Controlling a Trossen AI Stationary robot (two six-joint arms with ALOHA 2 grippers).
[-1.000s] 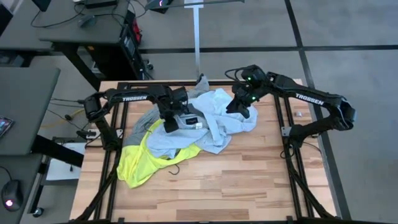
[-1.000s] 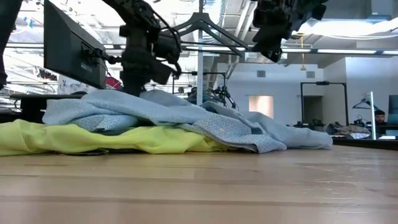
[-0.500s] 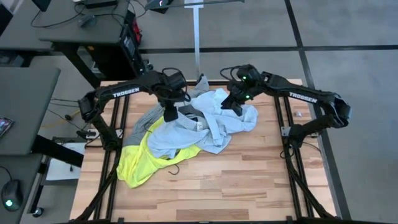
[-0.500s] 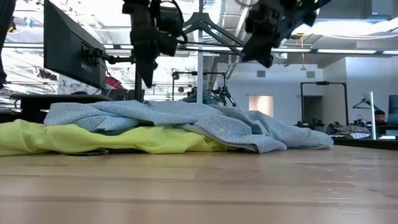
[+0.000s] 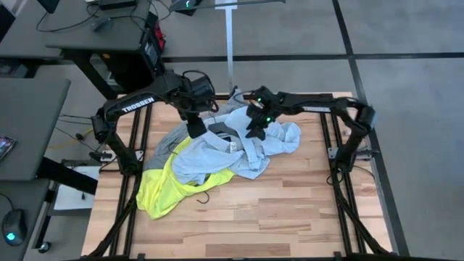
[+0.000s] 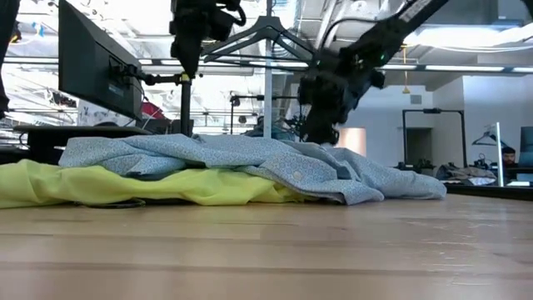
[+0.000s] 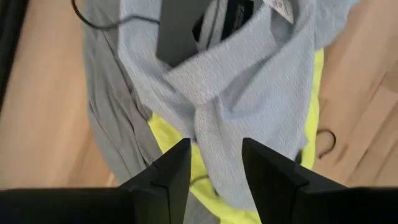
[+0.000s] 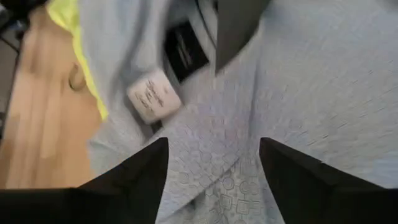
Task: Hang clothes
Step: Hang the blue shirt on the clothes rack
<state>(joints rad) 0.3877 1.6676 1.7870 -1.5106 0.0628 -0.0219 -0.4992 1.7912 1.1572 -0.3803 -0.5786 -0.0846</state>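
Observation:
My right gripper should next grab the light-blue shirt by its collar's patterned front edge [image 5: 249, 135] [image 8: 211, 168] to lift it for hanging.
The clothes lie heaped on the wooden table. The pale light-blue collared shirt [image 5: 243, 148] is on top, over the neon-yellow T-shirt [image 5: 161, 194] and the grey T-shirt [image 5: 161, 151]. My left gripper [image 5: 196, 130] hangs open, well above the shirt's left part, pointing down with nothing between its fingers [image 7: 214, 146]. My right gripper [image 5: 252, 130] is open wide and slants down right at the shirt [image 8: 261, 81], beside the collar with its black label [image 8: 180, 53] and white tag [image 8: 152, 93]. My right gripper's open fingers [image 8: 134, 171] stand on either side of a patch of the light-blue shirt next to the collar, coming from the table's right and slanting down. I cannot tell whether they touch the cloth.
A thin black hanger hook [image 7: 326, 140] pokes out from under the pile near the yellow T-shirt. A metal rack pole [image 5: 229, 43] rises behind the table's far edge with a black hanger [image 6: 266, 33] on it. Bare wood [image 5: 290, 210] stretches along the near side.
My left gripper has risen straight up from the pile, still pointing down. My right gripper has come down and toward the table's left, from high above the shirt's right part to just over the cloth beside the collar.

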